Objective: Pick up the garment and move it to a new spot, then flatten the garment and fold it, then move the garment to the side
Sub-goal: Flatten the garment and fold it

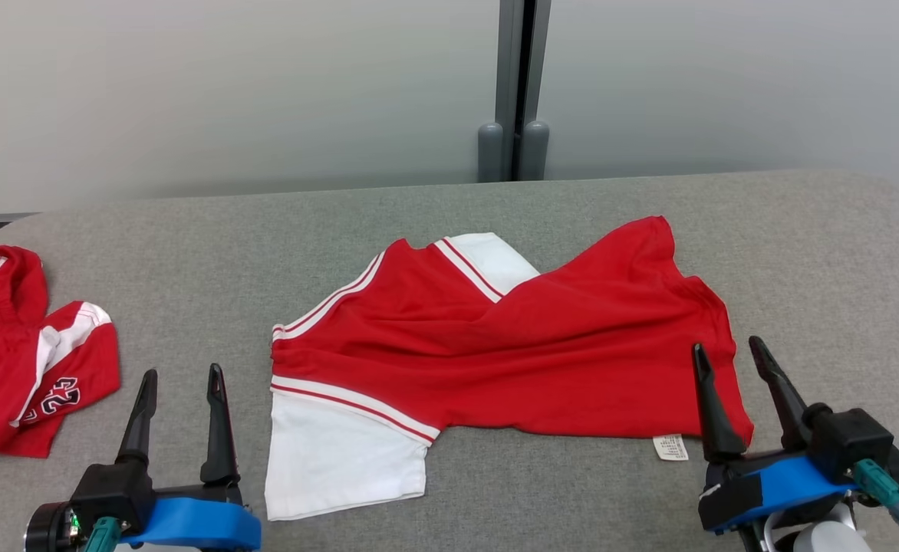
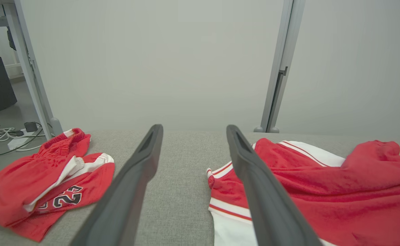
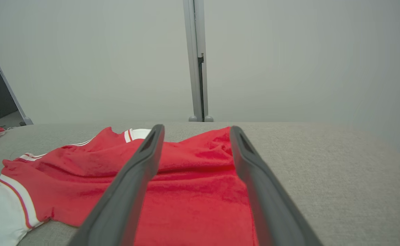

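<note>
The shirt lies spread across the table. My right gripper grabs the shirt by its bottom hem corner next, where an edge offers cloth to grip.
A red garment with white sleeves and striped trim lies spread and rumpled across the middle of the grey table; a small white label pokes out at its near right edge. In the left wrist view the garment sits to the right of my fingers. My left gripper is open, hovering just left of the white sleeve, nothing between its fingers. My right gripper is open by the garment's right hem; the right wrist view shows red cloth lying below and between the fingers.
A second red and white garment printed with the number 23 lies crumpled at the table's left edge, also seen as a pile in the left wrist view. A grey partition post stands behind the table. Cables lie on the floor far left.
</note>
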You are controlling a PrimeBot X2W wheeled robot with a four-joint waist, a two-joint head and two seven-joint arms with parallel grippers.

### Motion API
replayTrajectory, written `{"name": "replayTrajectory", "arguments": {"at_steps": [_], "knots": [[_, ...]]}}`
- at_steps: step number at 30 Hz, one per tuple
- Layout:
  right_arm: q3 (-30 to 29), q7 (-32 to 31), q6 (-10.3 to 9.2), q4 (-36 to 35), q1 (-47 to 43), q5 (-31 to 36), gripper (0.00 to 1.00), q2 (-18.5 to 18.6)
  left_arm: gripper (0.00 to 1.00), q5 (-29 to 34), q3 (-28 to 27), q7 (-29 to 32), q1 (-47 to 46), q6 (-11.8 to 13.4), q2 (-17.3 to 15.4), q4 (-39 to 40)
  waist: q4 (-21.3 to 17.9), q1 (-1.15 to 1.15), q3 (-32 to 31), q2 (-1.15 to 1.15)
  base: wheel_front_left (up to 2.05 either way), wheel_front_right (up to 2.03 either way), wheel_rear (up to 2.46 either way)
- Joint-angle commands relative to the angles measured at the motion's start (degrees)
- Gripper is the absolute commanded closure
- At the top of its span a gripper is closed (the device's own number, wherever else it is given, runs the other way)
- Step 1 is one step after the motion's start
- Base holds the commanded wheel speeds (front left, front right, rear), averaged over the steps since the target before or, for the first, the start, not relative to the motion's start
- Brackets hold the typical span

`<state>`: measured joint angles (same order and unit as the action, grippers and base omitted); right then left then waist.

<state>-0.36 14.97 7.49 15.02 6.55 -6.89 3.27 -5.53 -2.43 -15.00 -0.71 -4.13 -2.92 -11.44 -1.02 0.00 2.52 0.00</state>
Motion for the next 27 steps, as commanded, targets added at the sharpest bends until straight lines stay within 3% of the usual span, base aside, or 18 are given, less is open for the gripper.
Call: {"name": "replayTrajectory", "arguments": {"at_steps": [1, 10, 27], "knots": [[0.1, 0.3, 0.01, -0.5, -0.9, 0.3, 0.00, -0.1, 0.00, 0.3, -0.1, -0.3, 0.5, -0.2, 0.0, -0.2, 0.1, 0.00, 0.0, 0.00, 0.00, 0.00, 0.00], [-0.2, -1.2, 0.01, -4.1, -3.8, 1.0, 0.00, -0.4, 0.00, 1.3, 0.0, -0.3, 0.2, 0.3, -0.2, -0.9, 0.8, 0.00, 0.0, 0.00, 0.00, 0.00, 0.00], [-1.2, -2.2, 0.01, -3.7, -4.9, 0.3, 0.00, -0.4, 0.00, 1.5, 0.3, -0.3, -0.4, 0.8, -0.9, -2.0, 1.2, 0.00, -0.3, 0.00, 0.00, 0.00, 0.00]]}}
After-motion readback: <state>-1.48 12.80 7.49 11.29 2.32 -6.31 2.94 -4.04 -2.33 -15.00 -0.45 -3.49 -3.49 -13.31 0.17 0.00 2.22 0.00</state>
